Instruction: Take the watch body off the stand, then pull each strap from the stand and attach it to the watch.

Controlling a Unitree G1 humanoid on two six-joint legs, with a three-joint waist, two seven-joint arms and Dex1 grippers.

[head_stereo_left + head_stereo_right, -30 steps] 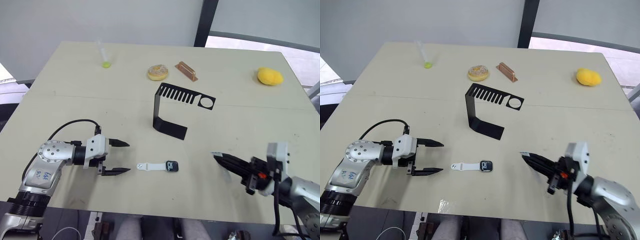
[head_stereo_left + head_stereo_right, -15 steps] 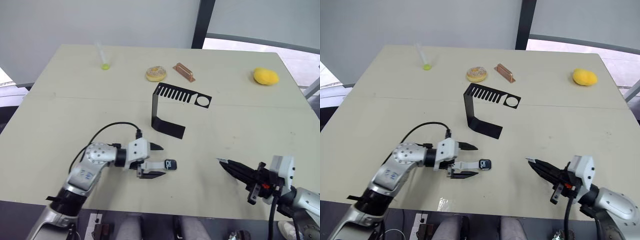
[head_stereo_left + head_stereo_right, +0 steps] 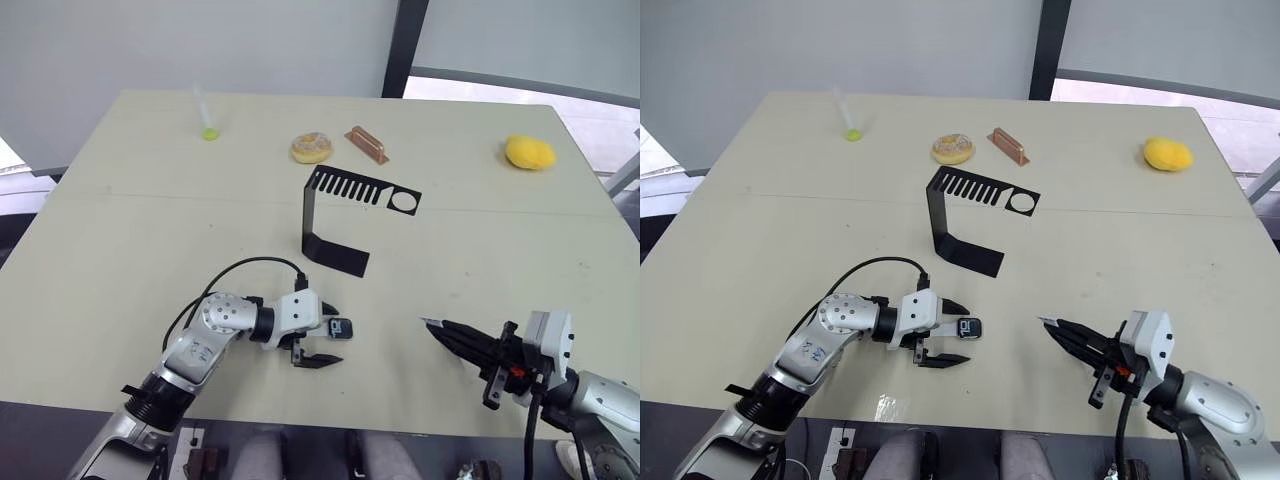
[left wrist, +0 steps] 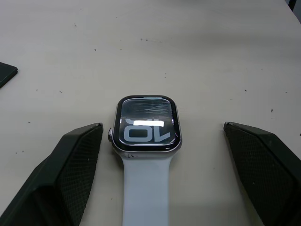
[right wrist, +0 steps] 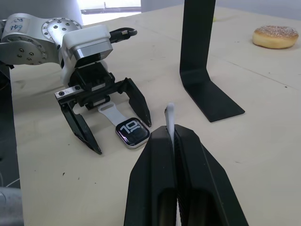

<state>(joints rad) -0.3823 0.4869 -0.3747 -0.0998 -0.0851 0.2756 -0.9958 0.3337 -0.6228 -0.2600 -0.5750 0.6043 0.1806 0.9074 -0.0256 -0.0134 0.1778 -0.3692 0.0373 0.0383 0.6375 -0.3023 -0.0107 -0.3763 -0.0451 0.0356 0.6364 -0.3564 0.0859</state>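
Note:
The watch body's bare strap slot [image 4: 146, 97] has to stay free to take the second strap, so the left gripper needs to grab the watch body's long side edges next.
The watch body [image 4: 146, 125], black screen with white digits, lies flat on the table with one white strap [image 4: 146, 188] attached. My left gripper [image 3: 335, 335] is open, one finger on each side of the watch body, touching neither side. My right gripper [image 5: 171, 129] is shut on the second white strap [image 5: 170, 115], whose end pokes out between the fingertips, a hand's width to the right of the watch [image 5: 133, 132]. The black stand [image 3: 312, 215] stands beyond the watch, its slotted top plate bare.
Along the table's far side lie a doughnut [image 3: 312, 147], a copper block [image 3: 367, 144], a yellow object [image 3: 530, 152] and a clear tube with a green end [image 3: 206, 112]. The watch lies close to the table's near edge [image 3: 380, 432].
My left gripper has travelled right from well left of the strap's end until its open fingers flank the watch body. The right gripper stayed shut on its strap and edged slightly left.

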